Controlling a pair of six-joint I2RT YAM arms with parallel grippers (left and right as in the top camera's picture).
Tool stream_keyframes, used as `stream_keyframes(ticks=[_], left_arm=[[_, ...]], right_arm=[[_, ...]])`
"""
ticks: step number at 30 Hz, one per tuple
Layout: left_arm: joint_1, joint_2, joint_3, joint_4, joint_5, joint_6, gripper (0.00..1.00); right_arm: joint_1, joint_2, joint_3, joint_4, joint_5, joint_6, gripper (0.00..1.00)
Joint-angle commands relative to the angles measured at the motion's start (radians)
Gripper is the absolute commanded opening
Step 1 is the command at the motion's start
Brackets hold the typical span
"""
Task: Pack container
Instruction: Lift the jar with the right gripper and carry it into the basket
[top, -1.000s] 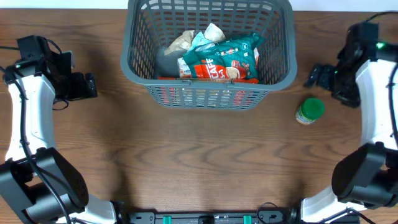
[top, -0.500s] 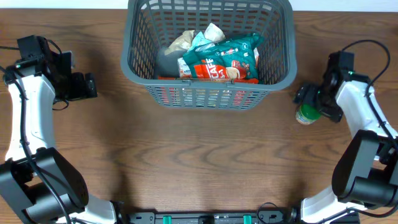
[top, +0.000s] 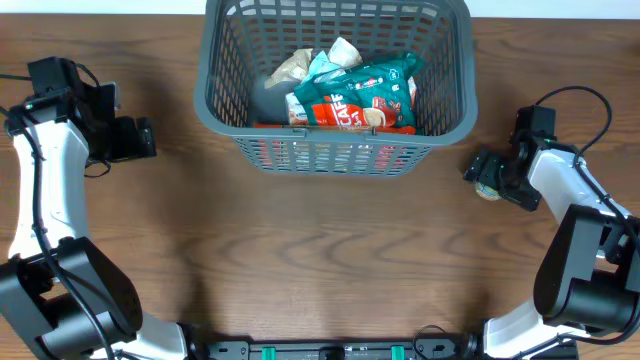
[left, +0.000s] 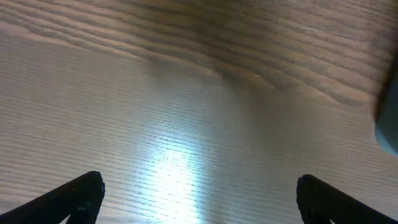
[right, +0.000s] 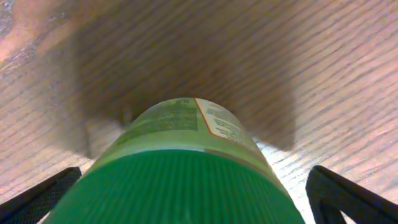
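Note:
I need to close my right gripper, because the fingers are level with the jar's sides. Closing now would hold the jar.
The container (top: 300, 134), a grey lattice basket, stands at the back centre and holds snack packets (top: 355, 95). A small jar with a green ribbed lid (right: 186, 186) stands on the table to the right of the container; from above only a bit of the jar (top: 486, 188) shows. My right gripper (top: 494, 178) is open, with one finger on each side of the jar and a gap at the right finger (right: 351, 199). My left gripper (top: 138, 138) hangs open over bare wood at the far left, with nothing between its fingers (left: 78, 196).
The brown wooden table (top: 320, 260) stretches in front of the container. The container's right wall is close to the left of the jar. A dark edge (left: 388, 118) shows at the right border of the left wrist view.
My right gripper has swung in from the far right and come down around the jar, which now sits between its fingers. The left arm has not moved.

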Motion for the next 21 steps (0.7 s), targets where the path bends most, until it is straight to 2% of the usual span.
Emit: stream_keyframes(ticks=[1, 4, 11, 15, 19, 21], left_arm=[[-0.002, 0.003, 0.005, -0.007, 0.011, 0.005, 0.99], [-0.002, 0.003, 0.005, -0.007, 0.011, 0.005, 0.99], [-0.002, 0.003, 0.005, -0.006, 0.011, 0.005, 0.98], [-0.002, 0.003, 0.005, -0.006, 0.011, 0.005, 0.99], [-0.002, 0.003, 0.005, -0.006, 0.011, 0.005, 0.99], [-0.002, 0.003, 0.005, -0.006, 0.011, 0.005, 0.99]], right_arm=[[0.009, -0.006, -0.005, 0.008, 0.014, 0.014, 0.91], [0.009, -0.006, -0.005, 0.011, 0.014, 0.014, 0.78], [0.009, -0.006, -0.005, 0.017, 0.014, 0.013, 0.67], [0.009, -0.006, -0.005, 0.017, 0.014, 0.011, 0.57], [0.009, -0.006, -0.005, 0.017, 0.014, 0.01, 0.34], [0.009, -0.006, -0.005, 0.019, 0.014, 0.011, 0.18]])
